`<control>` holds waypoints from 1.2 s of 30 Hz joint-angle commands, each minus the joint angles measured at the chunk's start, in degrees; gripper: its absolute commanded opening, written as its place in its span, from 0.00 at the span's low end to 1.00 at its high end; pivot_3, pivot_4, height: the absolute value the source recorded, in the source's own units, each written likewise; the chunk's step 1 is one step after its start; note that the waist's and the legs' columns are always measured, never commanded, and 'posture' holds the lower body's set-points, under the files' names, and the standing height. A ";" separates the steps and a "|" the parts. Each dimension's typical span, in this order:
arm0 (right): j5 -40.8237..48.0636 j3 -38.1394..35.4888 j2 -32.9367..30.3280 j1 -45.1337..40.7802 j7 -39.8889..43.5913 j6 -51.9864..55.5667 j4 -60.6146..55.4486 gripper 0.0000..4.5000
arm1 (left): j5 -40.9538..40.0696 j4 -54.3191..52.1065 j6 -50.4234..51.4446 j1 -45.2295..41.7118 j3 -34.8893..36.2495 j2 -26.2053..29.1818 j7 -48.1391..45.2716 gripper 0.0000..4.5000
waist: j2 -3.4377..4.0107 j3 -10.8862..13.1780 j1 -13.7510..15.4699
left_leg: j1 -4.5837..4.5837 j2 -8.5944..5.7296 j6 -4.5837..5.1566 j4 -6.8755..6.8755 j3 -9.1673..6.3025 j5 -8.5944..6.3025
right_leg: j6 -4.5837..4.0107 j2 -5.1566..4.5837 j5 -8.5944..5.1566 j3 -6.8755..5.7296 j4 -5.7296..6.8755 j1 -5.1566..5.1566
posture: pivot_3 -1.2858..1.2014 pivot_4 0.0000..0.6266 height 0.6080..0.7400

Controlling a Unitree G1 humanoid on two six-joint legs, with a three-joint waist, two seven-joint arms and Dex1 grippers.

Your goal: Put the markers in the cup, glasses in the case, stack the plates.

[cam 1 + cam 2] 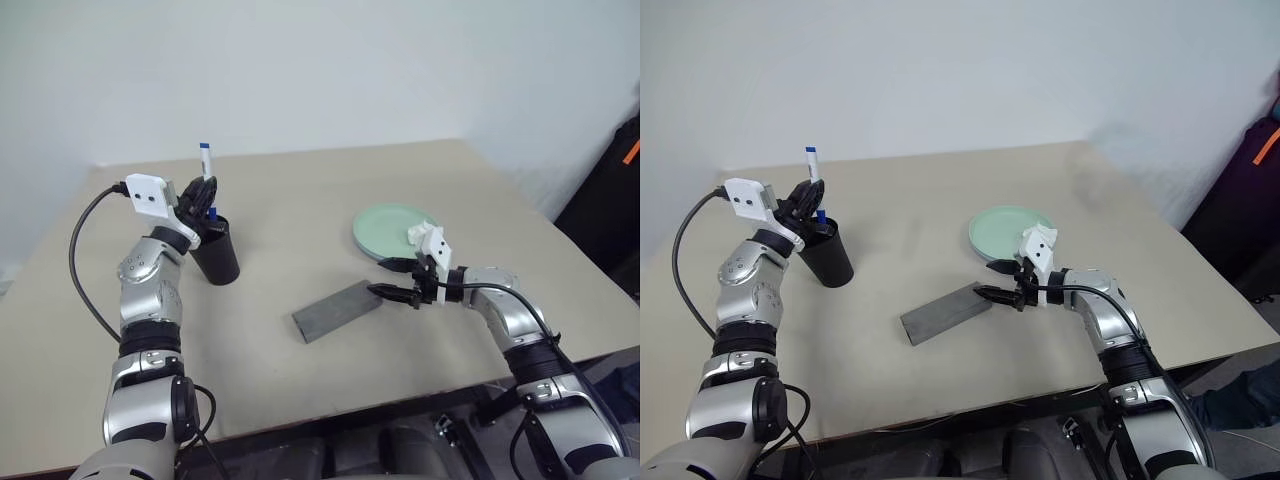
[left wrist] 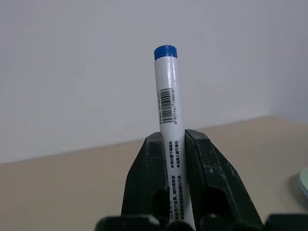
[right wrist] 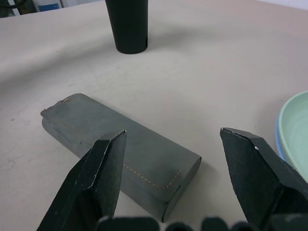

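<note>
The white marker's lower blue end is inside the rim at the opening of the black cup, so my left gripper releases the white marker now.
My left gripper is shut on a white marker with a blue cap, held upright just above the mouth of the black cup. The marker's blue lower end shows at the cup's rim. The grey case lies closed in the middle of the table. My right gripper stands open at the case's right end, with nothing between its fingers. The mint green plate sits on the light blue one, right behind that gripper. The glasses are out of view.
The beige table has bare room between the cup and the plates and behind them. Its front edge runs well below the case. A dark bag stands off the table at the far right.
</note>
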 commanded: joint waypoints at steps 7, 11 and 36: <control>0.78 -1.02 -0.01 -1.04 -0.43 -0.64 -1.85 0.75 | -0.74 -2.41 -1.32 -0.36 0.56 0.59 0.33 0.03 | 0.00 0.00 0.02 | 0.00 0.01 0.00 0.00 -0.02 0.00 | -0.01 -0.01 0.01 -0.03 -0.01 0.02 | 0.52 0.00 1.00; 0.63 -0.92 0.13 -1.45 -0.33 -0.90 -1.32 0.75 | -1.27 -3.70 -0.70 0.48 0.64 0.28 0.64 0.19 | 0.00 0.00 0.01 | -0.01 0.01 0.00 0.00 -0.02 0.00 | -0.01 -0.01 0.01 -0.02 0.00 0.00 | 0.52 0.00 1.00; 0.39 -0.87 0.09 -1.37 -0.57 -1.22 -1.43 0.75 | -10.40 -23.97 17.34 1.38 -3.23 2.99 -8.68 0.76 | -0.03 0.01 -0.04 | -0.06 0.01 0.01 0.00 -0.05 -0.01 | -0.01 -0.02 0.01 -0.07 -0.06 0.00 | 0.52 0.00 1.00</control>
